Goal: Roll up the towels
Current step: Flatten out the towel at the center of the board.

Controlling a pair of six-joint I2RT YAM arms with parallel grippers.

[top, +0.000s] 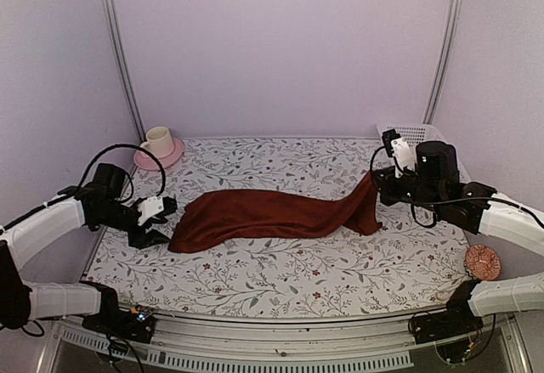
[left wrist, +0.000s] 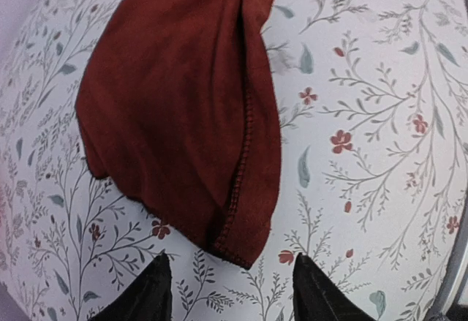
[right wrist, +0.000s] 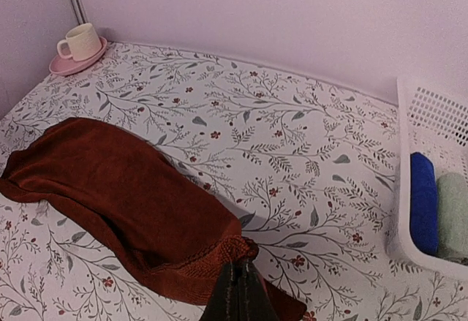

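Next, my left gripper grabs the towel's hemmed corner [top: 176, 246] [left wrist: 243, 251] opposite my right gripper's corner, to spread the towel for rolling.
A dark maroon towel [top: 272, 213] lies stretched in a long crumpled band across the floral table covering [top: 280, 271]. My right gripper [top: 380, 184] is shut on the towel's right corner and holds it raised off the table. In the right wrist view the bunched hem sits pinched in the gripper [right wrist: 240, 281], and the towel [right wrist: 110, 182] trails away to the left. My left gripper [top: 163, 230] stands open just short of the towel's left end. Seen from the left wrist, a hemmed corner of the towel [left wrist: 175, 102] lies flat just ahead of the gripper [left wrist: 232, 281], with nothing between its fingers.
A cream cup on a pink saucer [top: 158, 145] stands at the back left corner. A white perforated basket [right wrist: 431, 116] at the back right holds a rolled blue cloth [right wrist: 423, 200] and a pale green one [right wrist: 453, 211]. A round orange-brown object [top: 483, 262] lies at the right edge.
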